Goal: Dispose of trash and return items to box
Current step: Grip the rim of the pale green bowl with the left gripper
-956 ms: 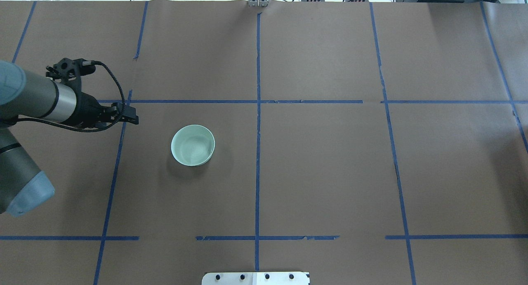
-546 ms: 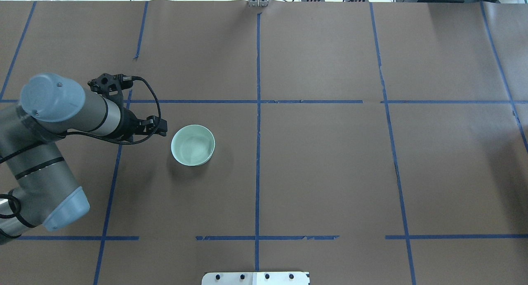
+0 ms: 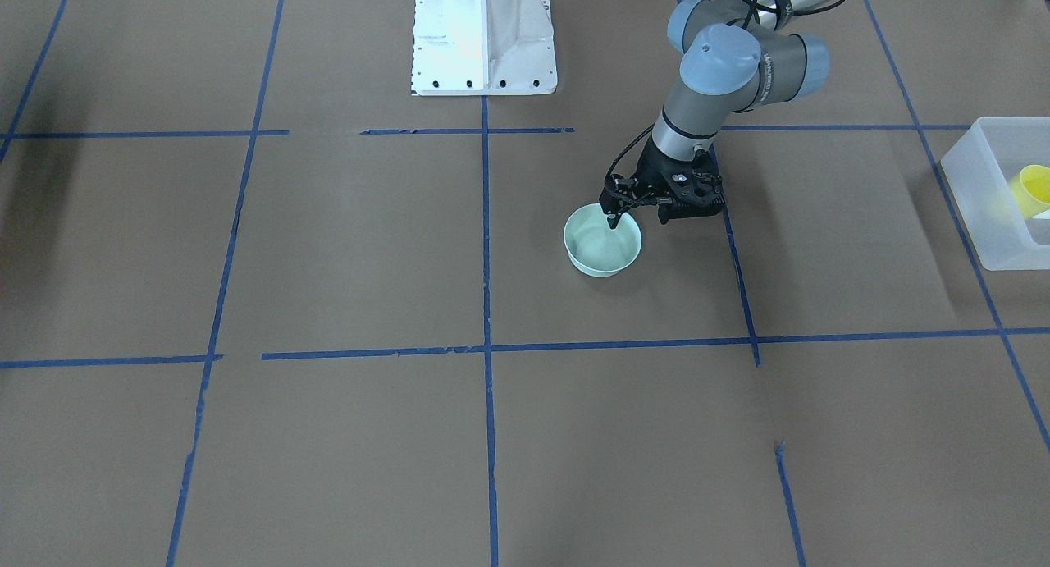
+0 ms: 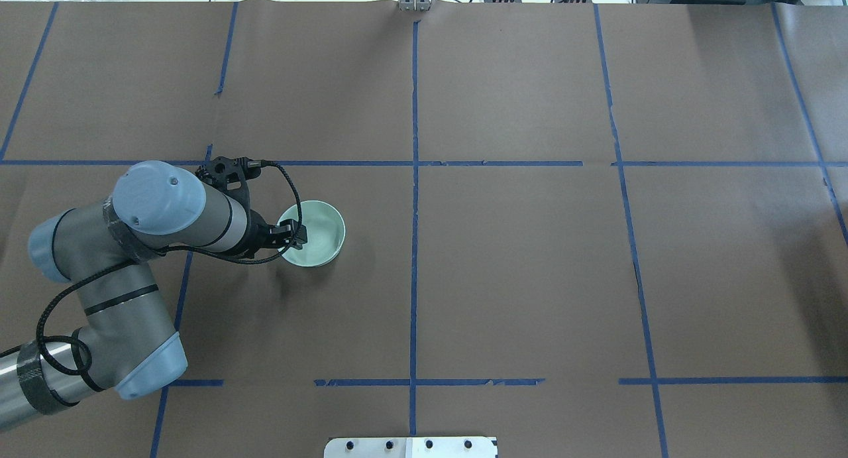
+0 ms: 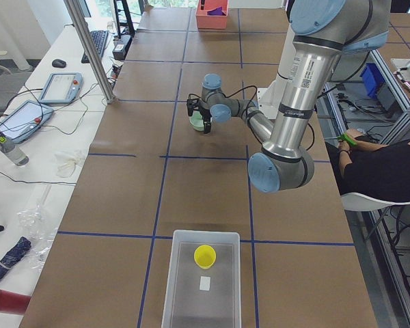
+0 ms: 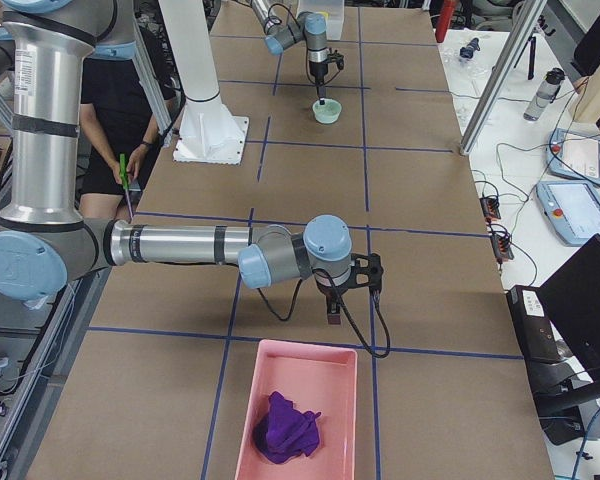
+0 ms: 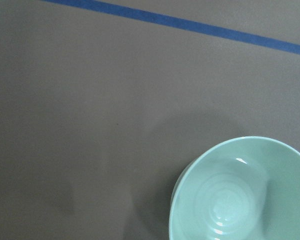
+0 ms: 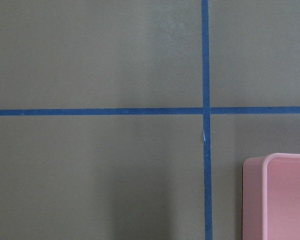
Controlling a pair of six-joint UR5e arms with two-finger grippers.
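My left gripper is going to grab the pale green bowl by its rim (image 3: 577,214) next, to put it back in the frosted white box (image 3: 980,222).
A pale green bowl (image 4: 321,232) stands upright and empty on the brown table; it also shows in the front view (image 3: 599,251) and the left wrist view (image 7: 240,200). My left gripper (image 4: 297,236) points down over the bowl's left rim, open and holding nothing, fingertips just above or inside the bowl (image 3: 612,221). The yellow cup (image 3: 1035,191) lies inside the frosted white box (image 3: 980,222) at the table's left end, also seen in the exterior left view (image 5: 205,256). My right gripper (image 6: 352,300) hovers near a pink tray, open.
The pink tray (image 6: 335,400) holds a crumpled purple cloth (image 6: 285,428); its corner shows in the right wrist view (image 8: 280,200). The white robot base (image 3: 484,34) stands at the table's near edge. Blue tape lines grid the table.
My left arm has swung in from the left toward the green bowl. Its gripper, clear of the bowl a second ago, now hangs over the bowl's left rim.
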